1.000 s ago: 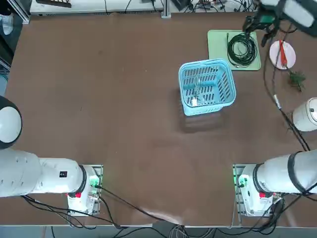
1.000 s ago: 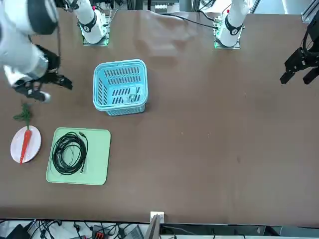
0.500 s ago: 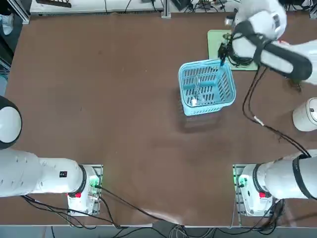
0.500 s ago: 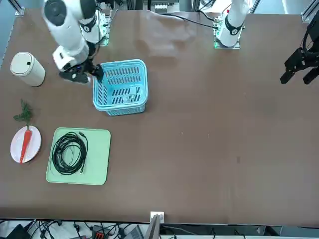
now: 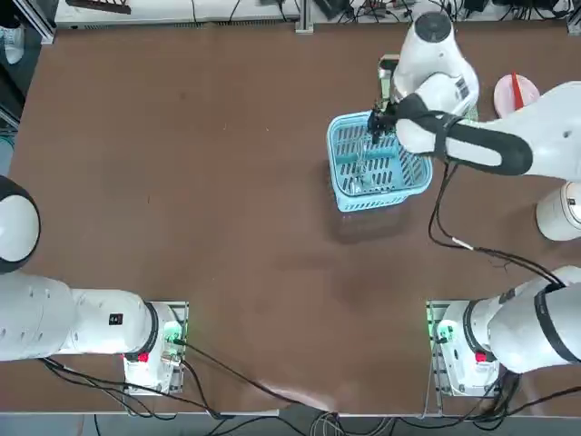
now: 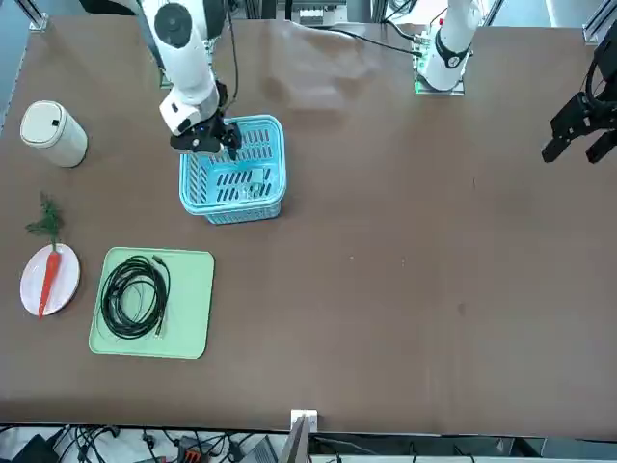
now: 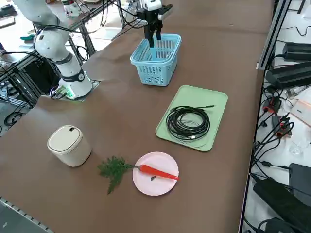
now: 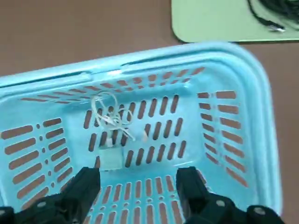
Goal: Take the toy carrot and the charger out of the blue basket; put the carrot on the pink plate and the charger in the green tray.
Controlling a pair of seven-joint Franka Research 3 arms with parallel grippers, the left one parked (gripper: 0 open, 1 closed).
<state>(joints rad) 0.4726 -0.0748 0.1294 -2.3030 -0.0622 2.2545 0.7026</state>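
The loose loops of the charger's cable stand up from the bottom of the basket. My right gripper should next grab the charger (image 8: 110, 156) by its tangled white cable (image 8: 112, 114).
My right gripper (image 8: 138, 179) is open and hovers just above the blue basket (image 8: 252, 116), over its rim on the robot's side (image 6: 207, 142). In the basket lies the charger (image 8: 110, 156), a small white block with a tangled thin white cable, a short way ahead of the fingertips and untouched. The toy carrot (image 6: 48, 280) rests on the pink plate (image 6: 67, 289), its green leaves hanging off the rim (image 7: 114, 171). The green tray (image 6: 193, 309) sits next to the plate and holds a black coiled cable (image 6: 133, 294).
A white lidded bin (image 6: 53, 132) stands near the table's edge on the robot's right, closer to the robot than the carrot leaves. Bare brown tabletop spreads across the robot's left half. My right arm (image 5: 472, 145) reaches over the tray in the top view.
The right arm swung from above the plate and tray across to the basket. Its gripper stayed open and now hangs over the basket's rim.
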